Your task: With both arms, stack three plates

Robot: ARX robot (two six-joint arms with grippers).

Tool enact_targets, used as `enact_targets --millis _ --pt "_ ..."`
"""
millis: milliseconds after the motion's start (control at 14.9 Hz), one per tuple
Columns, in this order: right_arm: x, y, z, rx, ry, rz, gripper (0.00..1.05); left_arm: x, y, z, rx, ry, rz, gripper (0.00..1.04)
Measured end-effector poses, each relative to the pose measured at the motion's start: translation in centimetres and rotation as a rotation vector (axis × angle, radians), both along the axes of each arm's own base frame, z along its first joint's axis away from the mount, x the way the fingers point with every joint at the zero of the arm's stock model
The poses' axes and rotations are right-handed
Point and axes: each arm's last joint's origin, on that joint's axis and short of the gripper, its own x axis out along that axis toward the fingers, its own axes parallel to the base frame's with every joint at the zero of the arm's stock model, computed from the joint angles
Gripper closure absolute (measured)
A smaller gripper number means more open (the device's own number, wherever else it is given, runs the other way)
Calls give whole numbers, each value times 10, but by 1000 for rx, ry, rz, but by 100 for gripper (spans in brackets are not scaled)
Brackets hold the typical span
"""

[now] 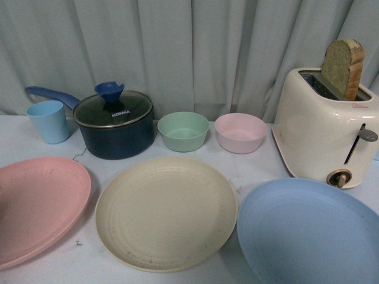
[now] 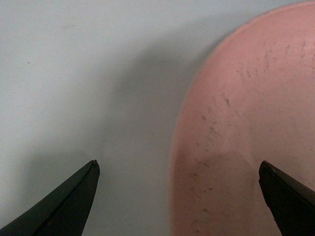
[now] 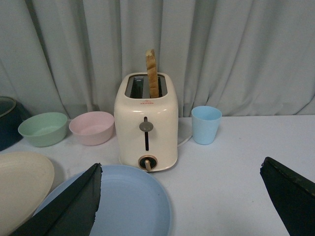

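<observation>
I will next grip the pink plate by its thin raised rim with my left gripper, because the plate is far too wide for my fingers.
Three plates lie in a row on the white table in the front view: the pink plate at the left, the cream-beige plate in the middle, the light blue plate at the right. Neither arm shows in the front view. My left gripper is open and empty, close above the pink plate's rim, one finger over the table and one over the plate. My right gripper is open and empty, facing the toaster from in front of the blue plate; the cream plate lies beside that plate.
Behind the plates stand a light blue cup, a dark blue pot with glass lid, a green bowl, a pink bowl and a cream toaster with bread. Another blue cup stands beside the toaster. A curtain hangs behind.
</observation>
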Motion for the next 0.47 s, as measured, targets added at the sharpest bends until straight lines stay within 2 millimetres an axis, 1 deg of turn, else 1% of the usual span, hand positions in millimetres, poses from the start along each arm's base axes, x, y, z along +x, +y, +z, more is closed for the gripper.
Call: enact_targets --millis 67,201,268,335,402,470 --pt "0 0 0 0 0 0 6 -2 -3 -2 -6 4 -5 16" --pt "0 0 0 0 0 0 6 -4 -5 -1 -5 3 -10 47" --pt "0 0 0 0 0 0 6 -4 -4 0 0 7 -6 59" --pt "0 0 0 0 0 0 6 -5 -3 2 7 9 -2 77" --pt "0 0 0 0 0 0 6 -5 -2 5 11 0 2 88" --pt "0 0 0 0 0 0 6 -4 -1 10 12 -11 -2 96"
